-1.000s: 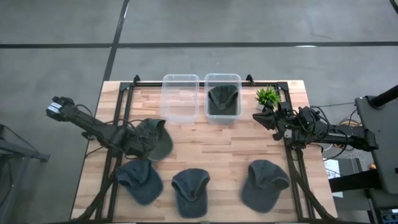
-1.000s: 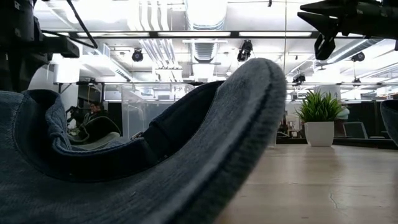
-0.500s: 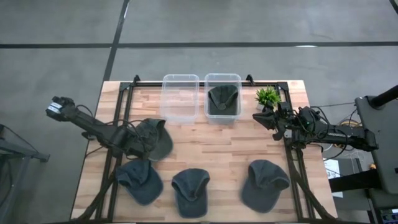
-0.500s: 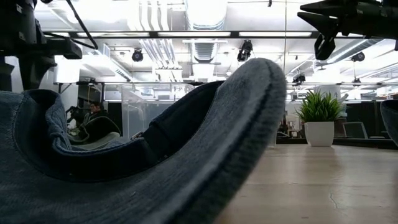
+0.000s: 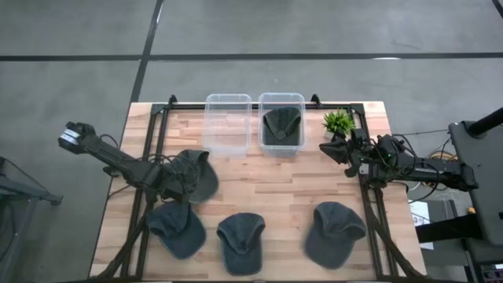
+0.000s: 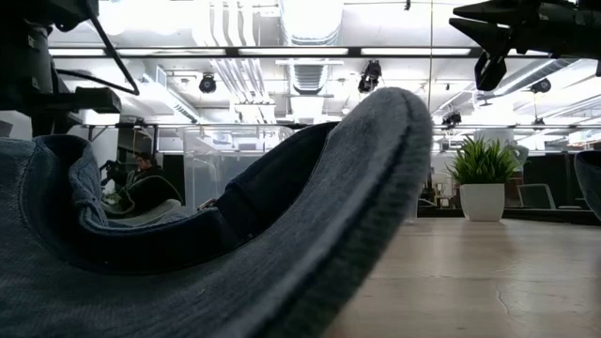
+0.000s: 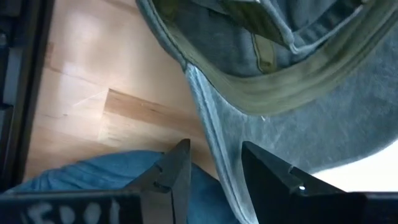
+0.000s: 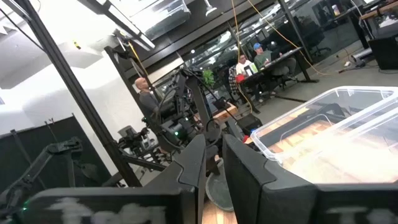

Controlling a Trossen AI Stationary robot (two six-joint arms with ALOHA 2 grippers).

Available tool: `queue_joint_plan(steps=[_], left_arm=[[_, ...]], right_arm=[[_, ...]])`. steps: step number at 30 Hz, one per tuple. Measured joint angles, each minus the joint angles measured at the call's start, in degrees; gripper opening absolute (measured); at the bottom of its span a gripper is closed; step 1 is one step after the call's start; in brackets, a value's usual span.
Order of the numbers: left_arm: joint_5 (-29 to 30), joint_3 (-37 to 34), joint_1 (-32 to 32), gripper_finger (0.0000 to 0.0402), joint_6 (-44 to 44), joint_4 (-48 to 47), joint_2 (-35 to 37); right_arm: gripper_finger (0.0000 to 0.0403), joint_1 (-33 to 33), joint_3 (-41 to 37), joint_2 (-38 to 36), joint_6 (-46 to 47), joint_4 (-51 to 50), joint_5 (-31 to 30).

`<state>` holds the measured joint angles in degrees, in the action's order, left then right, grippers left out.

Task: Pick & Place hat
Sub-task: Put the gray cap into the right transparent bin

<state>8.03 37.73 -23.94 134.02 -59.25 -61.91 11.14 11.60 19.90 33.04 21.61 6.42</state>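
Note:
My left gripper grabs the cap by the edge of its brim (image 7: 219, 155) next, to get the cap into the right clear bin, which already has a cap in it.
Several dark grey-blue caps lie on the wooden table. One cap (image 5: 198, 173) lies upside down at the left, its inside (image 7: 292, 68) facing up. My left gripper (image 5: 170, 189) (image 7: 214, 149) is low over the near part of that cap, open. Its fingers stand on either side of the brim edge (image 7: 200, 106); I cannot tell whether they touch it. Another cap (image 5: 281, 126) lies in the right clear bin (image 5: 301, 118). My right gripper (image 5: 325, 147) (image 8: 212, 140) waits, shut, above the table's right side beside the plant.
An empty clear bin (image 5: 228, 122) stands left of the filled one at the far edge. Three more caps lie along the near side (image 5: 177, 228), (image 5: 241, 242), (image 5: 336, 232). One cap's brim (image 6: 310, 225) fills the low view. A potted plant (image 5: 338, 121) stands far right.
My left arm has sunk a little toward the upside-down cap. The caps and my right arm have kept still.

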Motion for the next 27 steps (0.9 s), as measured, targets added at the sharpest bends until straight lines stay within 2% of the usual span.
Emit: queue_joint_plan(steps=[9, 15, 19, 24, 27], left_arm=[[4.03, -3.71, 0.09, 0.0135, 0.19, 1.81, 0.0], [5.22, -8.46, 0.09, 0.0125, -0.13, 10.67, 0.0], [7.27, -10.53, 0.09, 0.0091, 0.02, 16.08, 0.01], [9.96, -10.38, 0.04, 0.0022, -0.29, 16.72, 0.07], [11.01, -9.78, 0.05, 0.001, -0.63, 16.65, 0.09]], right_arm=[[0.0052, 0.0, -0.01, 0.03, 0.0, 0.02, -0.02], [0.0052, 0.0, -0.02, 0.02, 0.0, 0.04, -0.12], [0.0052, 0.0, -0.02, 0.02, 0.0, 0.07, -0.17], [0.0052, 0.0, -0.02, 0.02, 0.0, 0.08, -0.17], [0.0052, 0.0, -0.02, 0.02, 0.0, 0.09, -0.3]])
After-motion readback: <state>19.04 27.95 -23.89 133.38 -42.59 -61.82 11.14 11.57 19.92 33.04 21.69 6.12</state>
